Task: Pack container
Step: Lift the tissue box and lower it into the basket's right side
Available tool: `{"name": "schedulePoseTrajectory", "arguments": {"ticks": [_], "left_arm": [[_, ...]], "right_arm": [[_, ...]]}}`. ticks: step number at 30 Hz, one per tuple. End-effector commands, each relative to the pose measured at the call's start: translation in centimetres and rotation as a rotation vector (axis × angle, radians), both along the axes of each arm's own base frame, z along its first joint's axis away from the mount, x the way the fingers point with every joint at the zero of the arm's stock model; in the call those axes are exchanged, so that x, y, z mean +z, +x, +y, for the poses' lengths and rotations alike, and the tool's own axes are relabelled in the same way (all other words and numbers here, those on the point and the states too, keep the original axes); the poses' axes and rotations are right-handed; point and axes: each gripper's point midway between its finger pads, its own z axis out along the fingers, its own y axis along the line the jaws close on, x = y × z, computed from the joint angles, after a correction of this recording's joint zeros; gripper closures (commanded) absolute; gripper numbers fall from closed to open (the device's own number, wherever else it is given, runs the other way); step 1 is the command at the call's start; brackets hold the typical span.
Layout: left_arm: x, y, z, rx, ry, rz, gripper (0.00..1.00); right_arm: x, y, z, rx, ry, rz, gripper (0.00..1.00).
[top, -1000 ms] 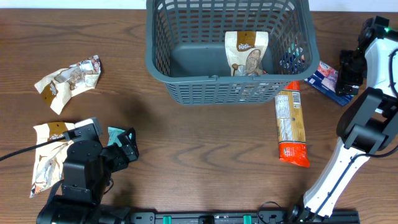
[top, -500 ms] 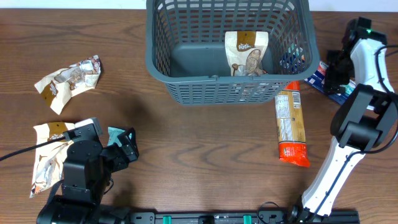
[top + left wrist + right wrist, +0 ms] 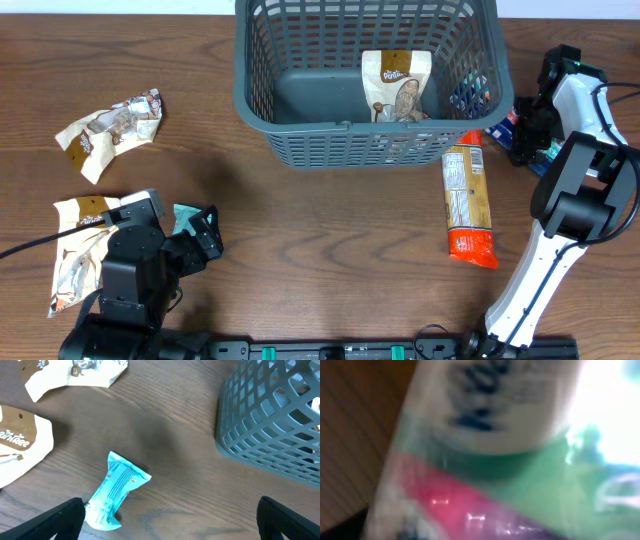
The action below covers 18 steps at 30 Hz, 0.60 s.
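The blue and pink packet has its middle [image 3: 539, 143] [image 3: 487, 495] under my right gripper, and its ends show on either side. My right gripper would hold it if it closed now.
The container [image 3: 345, 127], a large dark grey lattice basket, stands at the back centre, with a beige snack packet [image 3: 396, 85] upright inside. It also fills the right side of the left wrist view [image 3: 270, 425]. My right gripper [image 3: 522, 125] is down on a blue and pink packet [image 3: 503, 123] just right of the basket. That packet [image 3: 495, 460] fills the right wrist view in a blur and hides the fingers. My left gripper [image 3: 205, 232] stands open, raised well above the table, at the front left [image 3: 170, 522], with a teal packet [image 3: 116, 490] lying by its left finger.
A long orange packet [image 3: 468, 195] lies in front of the basket's right corner. A crumpled beige packet [image 3: 108, 130] is at the left, and another beige packet [image 3: 75, 255] lies partly under the left arm. The table's front edge is close behind the left arm.
The right arm has swung left and down onto the blue and pink packet, now covering most of it. The left arm has not moved.
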Motion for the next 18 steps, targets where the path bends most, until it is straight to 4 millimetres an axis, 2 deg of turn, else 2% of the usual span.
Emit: {"name": "schedulePoseTrajectory", "arguments": {"ticks": [1, 2, 3, 9, 12, 15, 18], "left_arm": [[1.0, 0.1, 0.4, 0.006, 0.02, -0.027, 0.01], [1.0, 0.1, 0.4, 0.006, 0.02, -0.027, 0.01], [1.0, 0.1, 0.4, 0.006, 0.02, -0.027, 0.01], [1.0, 0.1, 0.4, 0.006, 0.02, -0.027, 0.01], [1.0, 0.1, 0.4, 0.006, 0.02, -0.027, 0.01], [1.0, 0.1, 0.4, 0.006, 0.02, -0.027, 0.01], [1.0, 0.1, 0.4, 0.006, 0.02, -0.027, 0.01]], "right_arm": [[-0.8, -0.9, 0.2, -0.002, 0.006, 0.033, 0.56], [-0.8, -0.9, 0.1, 0.006, 0.012, 0.031, 0.94], [-0.8, -0.9, 0.2, 0.008, 0.02, 0.029, 0.99], [-0.6, -1.1, 0.0, 0.033, 0.07, 0.016, 0.99], [0.5, -1.0, -1.2, 0.064, 0.066, -0.014, 0.99], [3.2, -0.9, -3.1, 0.074, 0.032, -0.07, 0.99], [8.0, -0.8, -6.0, 0.072, -0.039, -0.178, 0.99]]}}
